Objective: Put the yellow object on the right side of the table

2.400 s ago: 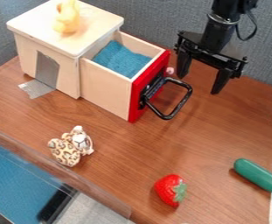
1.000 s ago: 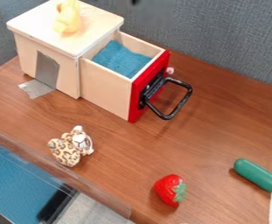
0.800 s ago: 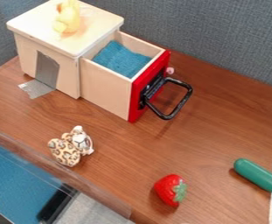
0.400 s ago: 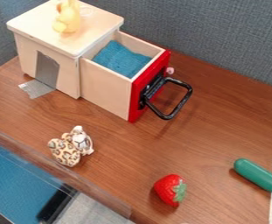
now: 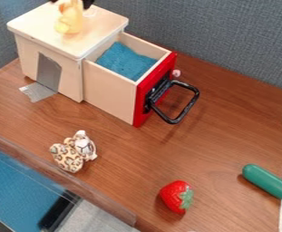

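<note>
My gripper grabs the yellow figure by its upper part next, to move the figure from the box's lid to the brown table.
The gripper point(image 5: 71, 2) is at the top edge, above the wooden box's lid; only its black fingertips show. They stand apart, one on either side of the upper part of the yellow object point(image 5: 70, 21), and the gripper is open. This small yellow figure, with an orange bit near its top, rests upright on the pale lid. The brown table point(image 5: 219, 131) extends to the right of the box.
The wooden box has an open drawer point(image 5: 109, 99) with blue cloth, a red front and a black handle point(image 5: 191, 103). A leopard-print toy point(image 5: 68, 156), a strawberry point(image 5: 174, 195) and a green oblong point(image 5: 267, 181) lie on the table.
The gripper was at the upper right, beyond the drawer, then left the view almost entirely. Its tips have now come in at the top left, by the yellow object.
</note>
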Action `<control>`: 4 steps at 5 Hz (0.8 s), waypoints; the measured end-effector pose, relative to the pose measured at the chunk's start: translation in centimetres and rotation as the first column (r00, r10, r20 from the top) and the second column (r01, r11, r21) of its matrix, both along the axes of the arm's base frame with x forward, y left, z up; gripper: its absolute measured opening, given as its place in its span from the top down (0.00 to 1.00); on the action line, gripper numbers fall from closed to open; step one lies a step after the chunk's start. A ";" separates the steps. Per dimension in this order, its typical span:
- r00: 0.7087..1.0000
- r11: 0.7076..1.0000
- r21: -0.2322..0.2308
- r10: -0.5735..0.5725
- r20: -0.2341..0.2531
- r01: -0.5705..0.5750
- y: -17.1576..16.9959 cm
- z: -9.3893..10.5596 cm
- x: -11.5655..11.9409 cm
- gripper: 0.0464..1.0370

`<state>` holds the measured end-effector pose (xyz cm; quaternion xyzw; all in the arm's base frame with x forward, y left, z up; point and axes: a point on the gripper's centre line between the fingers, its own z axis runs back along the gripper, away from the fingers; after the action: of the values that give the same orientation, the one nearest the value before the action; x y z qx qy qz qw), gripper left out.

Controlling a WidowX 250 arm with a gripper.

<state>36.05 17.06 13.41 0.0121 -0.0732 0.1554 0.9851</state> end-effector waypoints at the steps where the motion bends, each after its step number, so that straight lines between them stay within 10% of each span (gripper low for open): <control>1: 0.998 1.000 0.003 0.009 -0.059 -0.009 0.0 -1.9 0.0 0.04; 2: 0.996 1.000 0.021 0.006 -0.088 -0.004 -0.6 -2.6 0.2 0.07; 4: 0.997 1.000 0.014 0.024 -0.072 -0.023 -1.6 -2.9 0.7 0.62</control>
<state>36.78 15.45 10.54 0.0249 -0.0385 0.1662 0.9850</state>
